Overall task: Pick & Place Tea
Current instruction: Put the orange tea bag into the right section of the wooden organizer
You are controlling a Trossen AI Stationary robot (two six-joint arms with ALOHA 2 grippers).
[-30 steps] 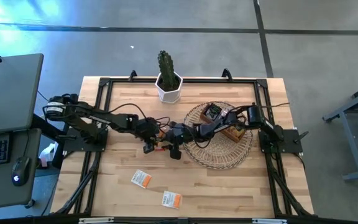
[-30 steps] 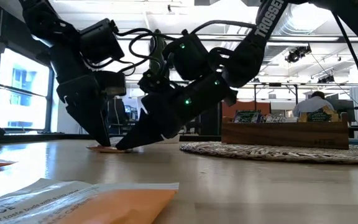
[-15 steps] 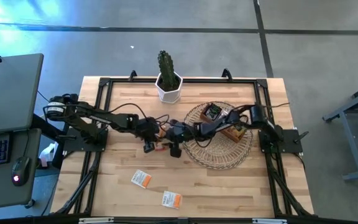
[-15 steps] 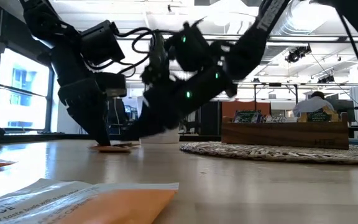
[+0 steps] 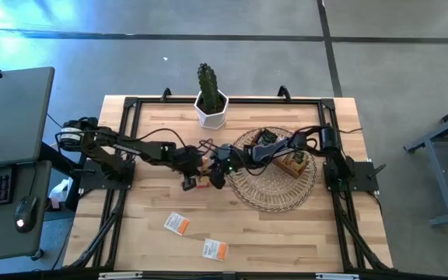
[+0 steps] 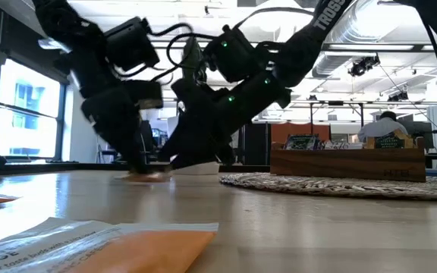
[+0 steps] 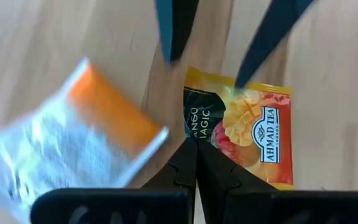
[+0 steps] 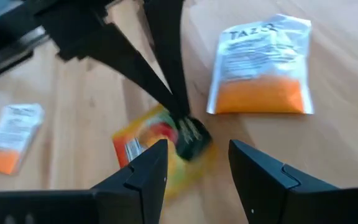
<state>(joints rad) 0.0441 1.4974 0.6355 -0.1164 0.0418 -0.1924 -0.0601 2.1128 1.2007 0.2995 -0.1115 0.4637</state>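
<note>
The sachet needs to go into the wooden box. My right gripper will next grab the yellow-red sachet's yellow edge [image 8: 201,164] beside its dark print.
A yellow-red tea sachet [image 7: 253,124] lies on the wooden table near its middle, also seen in the right wrist view [image 8: 143,148]. My left gripper [image 7: 191,146] is shut at the sachet's dark-printed edge and shows in the high view [image 5: 194,180] just left of centre. My right gripper [image 8: 194,152] stands open just above the same sachet, reaching over from the right [image 5: 215,176]. A white-and-orange sachet [image 8: 263,68] lies flat close by. Two more white-and-orange sachets [image 5: 177,224] [image 5: 215,249] lie nearer the front edge. My left gripper pinches the yellow-red sachet at its dark-printed edge [image 7: 196,127] between the tips of its two shut fingers [image 8: 178,115]. The fingers come slanting down from the table's left. The pinched edge looks bunched up, and the rest of the sachet stays low at the table top.
A round wicker tray [image 5: 264,194] lies right of centre with a brown wooden box [image 5: 292,165] on its far side. A cactus in a white pot [image 5: 211,101] stands at the far edge. One sachet [image 6: 97,243] lies close in front of the low camera.
My left gripper has shut on the yellow-red sachet's edge and is moving, blurred in the low view. My right gripper, still open, has lifted its fingertips off the table and drawn back a little toward the far edge.
</note>
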